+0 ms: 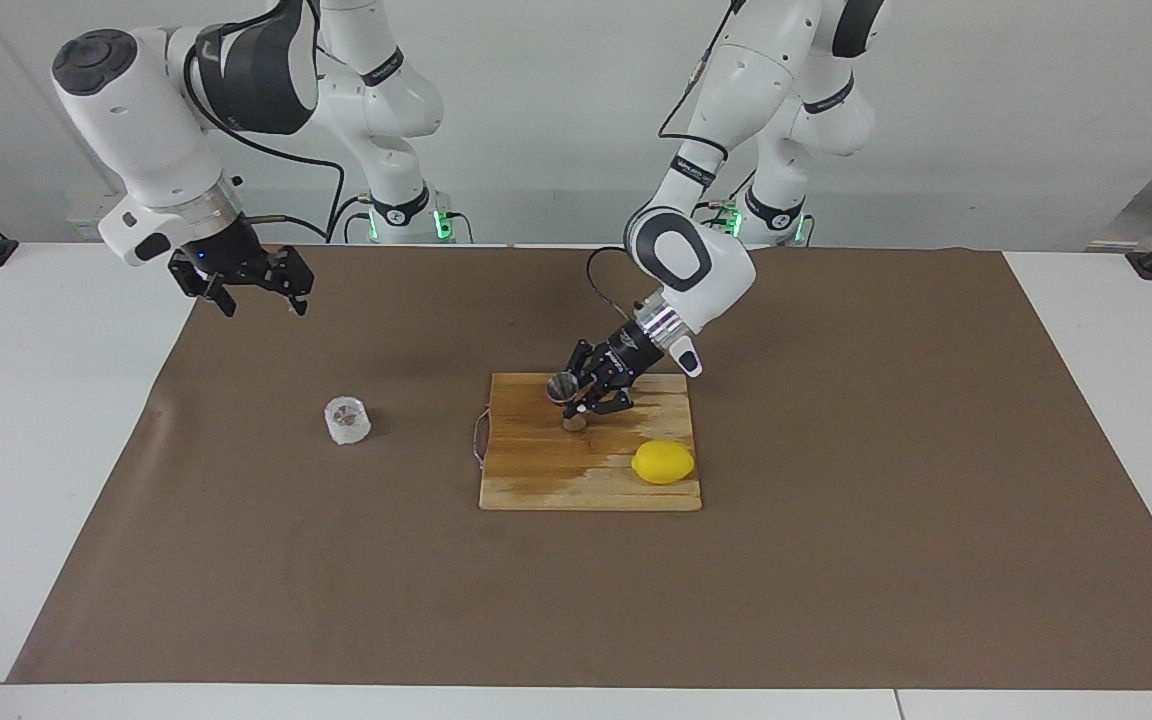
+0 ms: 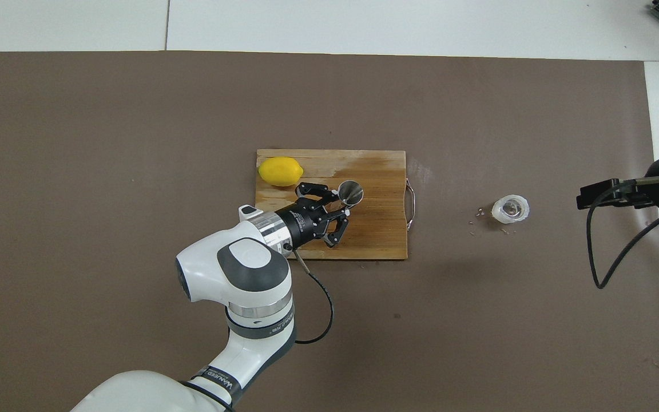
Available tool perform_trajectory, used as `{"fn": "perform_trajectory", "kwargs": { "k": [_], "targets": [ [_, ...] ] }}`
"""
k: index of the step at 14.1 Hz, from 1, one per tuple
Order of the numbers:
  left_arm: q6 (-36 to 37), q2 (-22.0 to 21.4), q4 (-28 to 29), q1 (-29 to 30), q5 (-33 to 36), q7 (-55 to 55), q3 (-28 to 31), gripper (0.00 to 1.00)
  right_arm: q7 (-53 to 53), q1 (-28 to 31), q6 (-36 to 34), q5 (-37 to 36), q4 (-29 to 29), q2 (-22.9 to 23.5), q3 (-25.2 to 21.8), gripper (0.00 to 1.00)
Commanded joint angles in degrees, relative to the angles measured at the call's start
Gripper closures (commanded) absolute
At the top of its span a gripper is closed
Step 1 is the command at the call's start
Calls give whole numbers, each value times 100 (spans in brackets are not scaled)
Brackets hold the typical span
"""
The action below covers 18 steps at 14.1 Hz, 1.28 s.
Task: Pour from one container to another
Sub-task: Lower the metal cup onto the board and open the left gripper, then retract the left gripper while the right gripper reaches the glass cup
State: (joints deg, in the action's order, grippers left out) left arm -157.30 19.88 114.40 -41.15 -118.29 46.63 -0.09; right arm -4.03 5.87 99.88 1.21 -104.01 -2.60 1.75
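The steel jigger is low over the middle of the wooden board in the overhead view, so my left gripper needs to open.
A small steel hourglass jigger (image 1: 566, 402) (image 2: 350, 192) stands slightly tilted over the middle of the wooden cutting board (image 1: 546, 475) (image 2: 378, 232). My left gripper (image 1: 583, 404) (image 2: 341, 203) is shut on its narrow waist. The jigger's lower end is at the board's surface; I cannot tell whether it touches. The translucent ribbed cup (image 1: 347, 420) (image 2: 511, 208) stands on the brown mat toward the right arm's end, with nothing gripping it. My right gripper (image 1: 263, 305) hangs open and empty in the air above the mat's edge at that end, waiting.
A yellow lemon (image 1: 663, 462) (image 2: 280, 171) lies on the board's corner farthest from the robots, toward the left arm's end. The board's wire handle (image 2: 411, 204) points at the cup. A few small drops of water (image 2: 476, 214) lie on the mat beside the cup.
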Motion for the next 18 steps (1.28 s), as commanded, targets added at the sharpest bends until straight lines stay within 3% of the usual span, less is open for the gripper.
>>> {"fn": "perform_trajectory", "kwargs": {
  "k": [1, 12, 18],
  "targets": [
    [-99, -45, 38, -95, -194, -189, 70, 1, -54, 55, -39, 28, -93, -118, 35, 0],
    [-503, -361, 204, -86, -62, -979, 79, 0, -54, 55, -39, 28, -93, -118, 35, 0],
    [-469, -775, 670, -77, 1411, -1182, 79, 0, -54, 55, -39, 28, -93, -118, 35, 0]
  ]
}}
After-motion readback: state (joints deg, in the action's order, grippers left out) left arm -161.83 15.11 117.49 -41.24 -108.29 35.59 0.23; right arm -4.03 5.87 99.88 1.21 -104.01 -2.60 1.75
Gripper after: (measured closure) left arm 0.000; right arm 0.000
